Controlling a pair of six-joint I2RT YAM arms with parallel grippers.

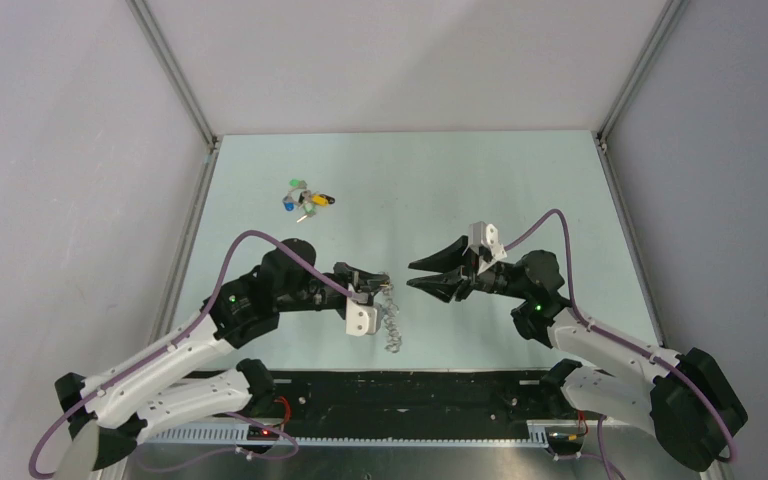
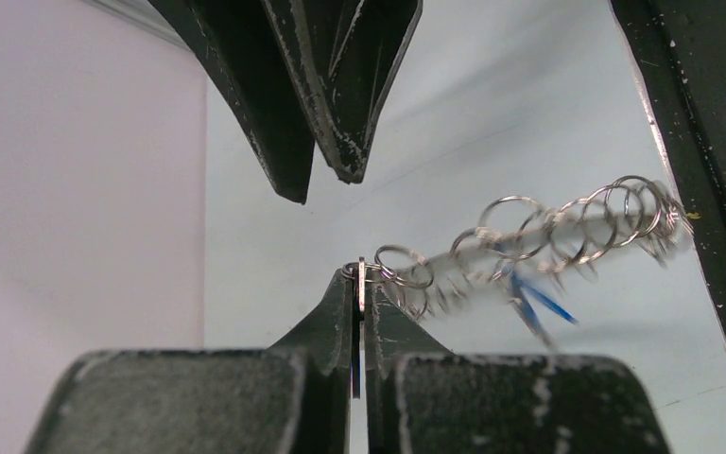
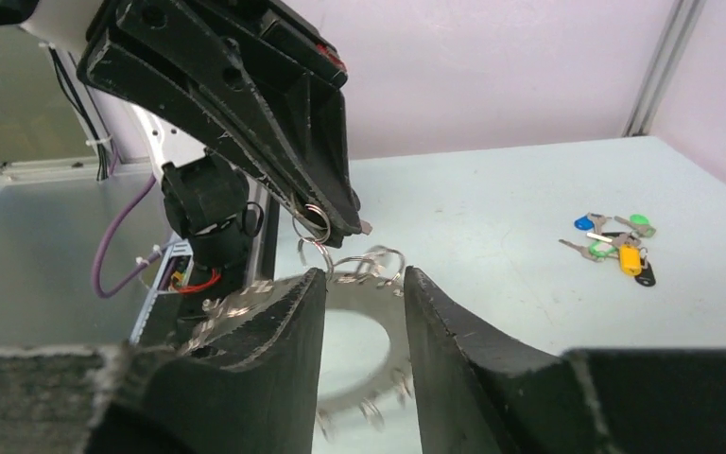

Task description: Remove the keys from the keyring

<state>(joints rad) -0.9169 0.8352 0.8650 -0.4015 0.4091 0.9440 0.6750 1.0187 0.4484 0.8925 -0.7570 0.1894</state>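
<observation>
My right gripper grabs the keyring by a small wire loop on its rim (image 1: 388, 283) (image 3: 374, 260) next. That leaves my left gripper free to remove keys.
My left gripper (image 1: 385, 281) is shut on the rim of the keyring (image 1: 391, 322), a flat silvery ring frilled with small wire loops that hangs below it. In the left wrist view the fingertips (image 2: 338, 301) pinch the ring's edge, and the keyring (image 2: 548, 227) stretches right, blurred. Thin, blurred blue streaks (image 2: 531, 303) show beside it. The black key fob is visible on the table. My right gripper (image 1: 412, 275) is open, just right of the left one. In the right wrist view the right gripper (image 3: 363, 280) has its jaws apart, with the keyring (image 3: 389, 326) showing between them.
A loose cluster of green, blue and yellow keys (image 1: 305, 198) lies on the pale green table at the back left; it also shows in the right wrist view (image 3: 616, 246). A black strip (image 1: 410, 390) runs along the near edge between the arm bases.
</observation>
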